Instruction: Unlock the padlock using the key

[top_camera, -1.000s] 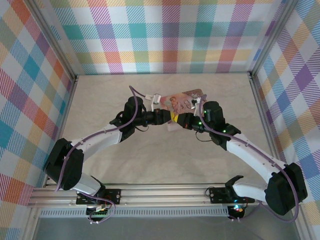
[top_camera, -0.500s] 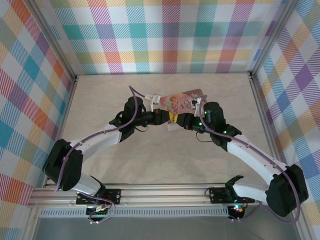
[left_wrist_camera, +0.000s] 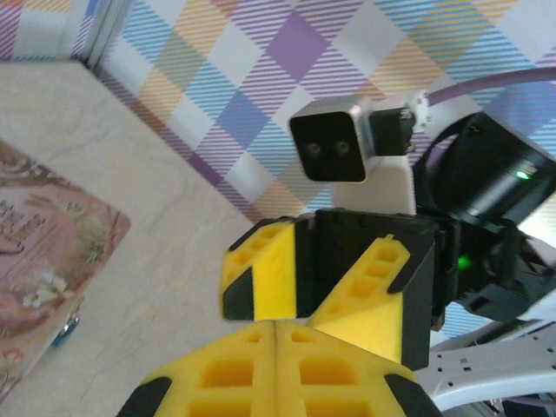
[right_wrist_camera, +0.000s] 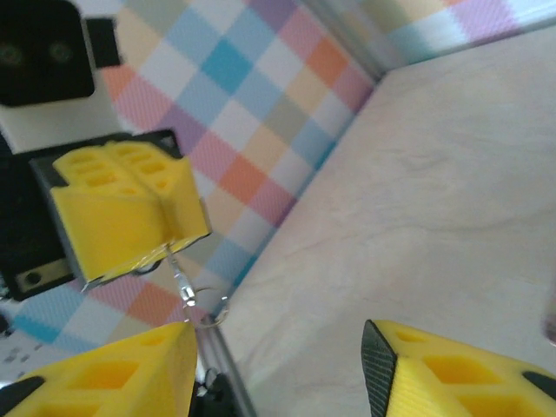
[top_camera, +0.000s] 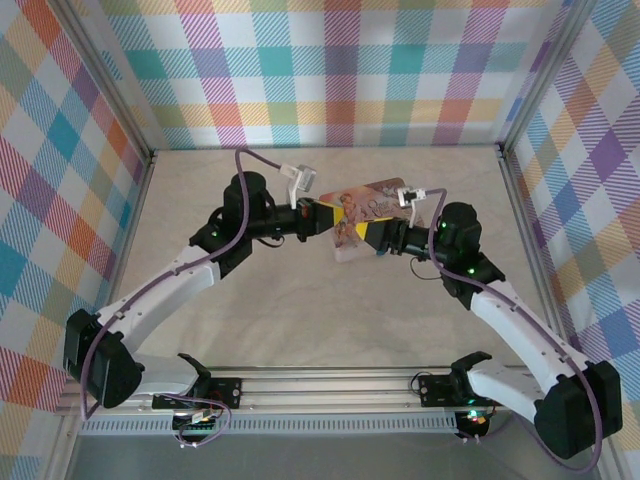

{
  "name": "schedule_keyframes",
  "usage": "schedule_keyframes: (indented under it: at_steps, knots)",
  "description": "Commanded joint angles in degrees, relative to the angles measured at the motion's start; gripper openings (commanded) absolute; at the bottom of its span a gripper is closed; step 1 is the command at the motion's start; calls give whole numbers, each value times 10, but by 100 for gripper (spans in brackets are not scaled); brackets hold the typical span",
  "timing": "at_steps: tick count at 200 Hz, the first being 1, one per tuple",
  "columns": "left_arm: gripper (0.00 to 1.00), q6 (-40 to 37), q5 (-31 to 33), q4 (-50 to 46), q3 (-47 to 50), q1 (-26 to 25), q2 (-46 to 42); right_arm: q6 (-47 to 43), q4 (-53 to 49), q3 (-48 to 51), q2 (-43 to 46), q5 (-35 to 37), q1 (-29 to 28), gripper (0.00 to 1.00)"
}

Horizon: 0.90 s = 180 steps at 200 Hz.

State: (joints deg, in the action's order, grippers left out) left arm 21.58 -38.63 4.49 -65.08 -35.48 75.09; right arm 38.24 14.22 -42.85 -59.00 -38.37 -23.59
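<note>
Next, my right gripper grabs the key by its ring end. That leaves the blade free to go in and unlock the padlock.
My left gripper (top_camera: 328, 222) is shut, its yellow fingers (left_wrist_camera: 217, 373) pressed flat together. In the right wrist view it (right_wrist_camera: 165, 239) pinches the key (right_wrist_camera: 180, 280), a thin metal sliver that sticks down from its tips with a small wire ring (right_wrist_camera: 208, 310) hanging on it. My right gripper (top_camera: 372, 238) faces it a short way off, open (right_wrist_camera: 278, 347), with nothing between its fingers. A tiny blue thing (left_wrist_camera: 63, 330), apparently the padlock, lies on the table against the edge of the pink tin (left_wrist_camera: 43, 261).
The pink illustrated tin (top_camera: 365, 205) lies flat just behind both grippers. Checked walls (top_camera: 340, 70) close the table at the back and both sides. Bare pale tabletop (top_camera: 330, 310) stretches toward the near rail.
The two grippers, close together a second ago, have drawn apart. The right gripper has opened and backed off to the right. The left arm has swung back to the left.
</note>
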Motion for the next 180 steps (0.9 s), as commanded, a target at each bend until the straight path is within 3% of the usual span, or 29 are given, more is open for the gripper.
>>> schedule_keyframes:
  at_steps: [1, 47, 180]
  knots:
    - [0, -44, -30, -39, -27, 0, -14, 8, 80, -33, -18, -93, -1, 55]
    - [0, -44, -32, -37, -37, 0, -9, 19, 104, -51, -49, -115, -18, 53]
    - [0, -43, -2, -37, -31, 0, -6, 27, 107, -57, -79, -111, -39, 24]
